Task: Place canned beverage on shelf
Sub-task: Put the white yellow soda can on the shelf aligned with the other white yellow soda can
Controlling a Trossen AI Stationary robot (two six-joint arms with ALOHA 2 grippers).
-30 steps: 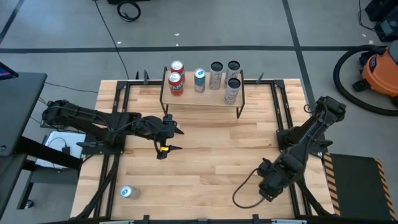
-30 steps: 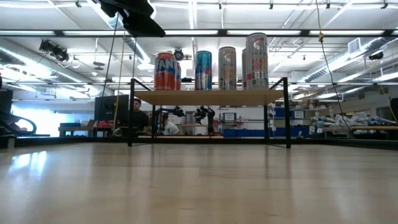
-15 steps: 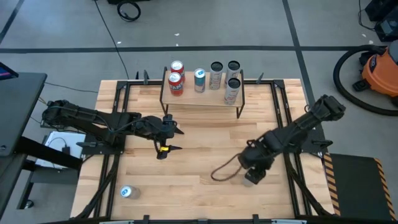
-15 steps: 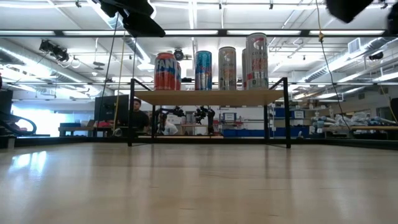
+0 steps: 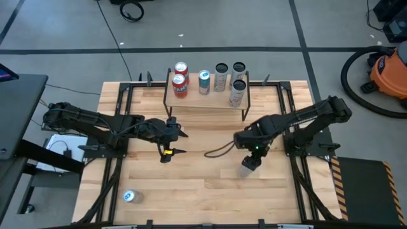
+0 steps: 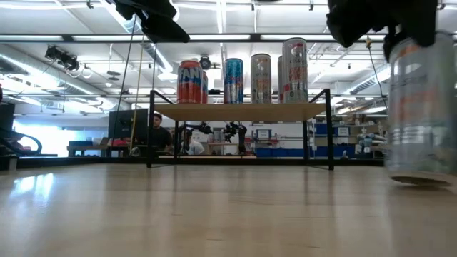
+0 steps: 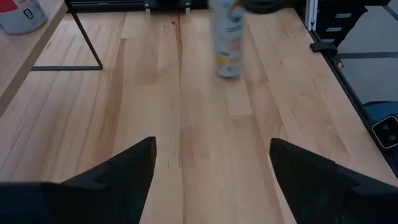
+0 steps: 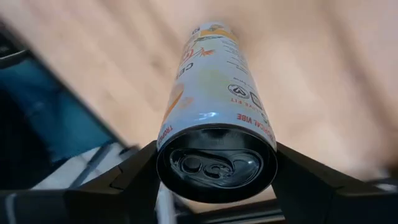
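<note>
The silver can's lower end (image 5: 245,172) (image 8: 214,30) is hanging tilted above the table, so I need to keep the can held in my right gripper for now. I should move it about 9 cm outward, toward the middle of the table, before letting go.
The shelf (image 5: 206,97) stands at the table's far middle, a light board on thin black legs, with several cans upright on it (image 6: 243,70). My right gripper (image 5: 251,157) is over the table's middle right, shut on a tall silver can (image 5: 248,166), which also shows in the low view (image 6: 421,107) and the left wrist view (image 7: 227,37). My left gripper (image 5: 180,143) is open and empty left of centre, above the table (image 7: 211,162). Another can (image 5: 129,196) stands on the table near the front left corner. My right gripper pinches the silver can's upper part, just below its top rim (image 8: 214,134), between its two fingers, one on each side. The fingers come from above and point down. The can hangs tilted, its bottom (image 6: 421,178) close to the table; whether it touches, I cannot tell.
Black rails (image 5: 121,121) run along the table's left and right sides. A loose black cable (image 5: 219,151) trails from the right arm across the table's middle. Bare board lies between the shelf and both grippers.
My right gripper has swung from the table's near right corner toward the left and far edge, to the middle right, carrying the silver can. The can has come into the low view on the right. My left arm has kept still.
</note>
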